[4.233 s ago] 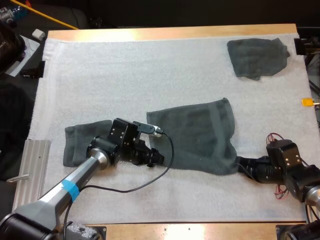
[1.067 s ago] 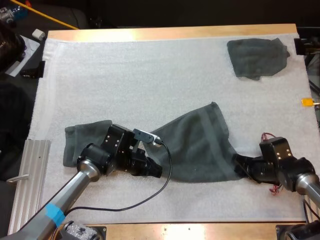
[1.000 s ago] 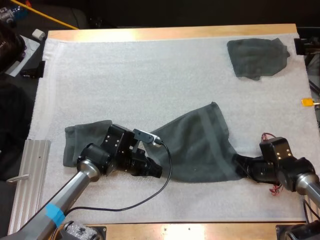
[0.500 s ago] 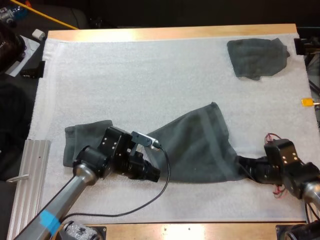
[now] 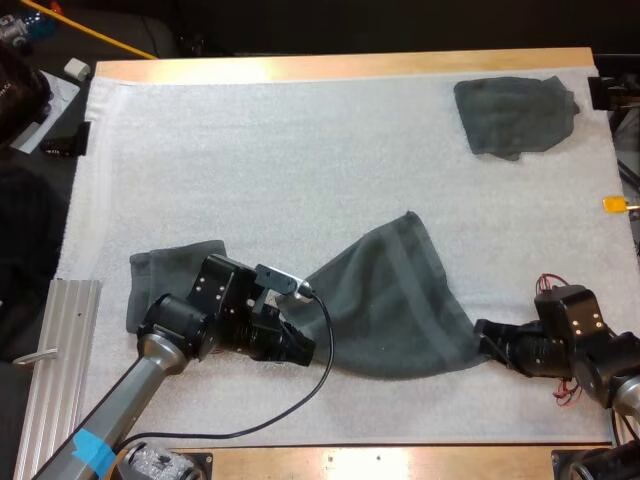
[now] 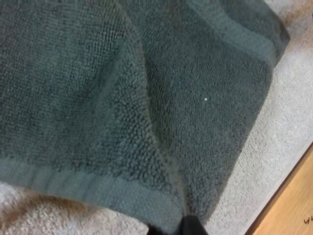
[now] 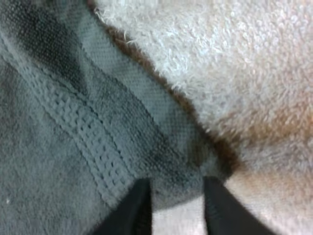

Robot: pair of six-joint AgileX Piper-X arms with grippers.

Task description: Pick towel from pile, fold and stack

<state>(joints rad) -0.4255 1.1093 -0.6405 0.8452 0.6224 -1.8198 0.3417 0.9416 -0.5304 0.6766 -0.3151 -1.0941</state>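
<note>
My right gripper is going to grab the dark grey-green towel's hem corner [image 5: 478,352] next, so that it can lift and fold the towel on the white mat [image 5: 300,150].
A dark grey-green towel [image 5: 390,300] lies spread on the white mat [image 5: 300,150] between my two grippers. My left gripper [image 5: 303,348] is shut on the towel's left near corner; in the left wrist view the fingertips [image 6: 193,226] pinch the towel [image 6: 146,98] at its hem. My right gripper [image 5: 483,336] sits at the towel's right near corner. Its fingers [image 7: 139,205] stand apart, straddling the flat hem corner [image 7: 166,161] without pressing on it. A second towel [image 5: 160,285] lies flat under my left arm. A crumpled towel [image 5: 515,115] rests at the far right.
A ribbed metal plate [image 5: 60,340] sits off the mat's left front corner. The table's wooden front edge [image 5: 400,462] runs close behind both grippers. Dark clutter [image 5: 30,90] stands beyond the left edge.
My left gripper has pulled the towel's corner toward the front and left. The towel's far corner slid nearer and the cloth narrowed. My right gripper shifted slightly right and nearer.
</note>
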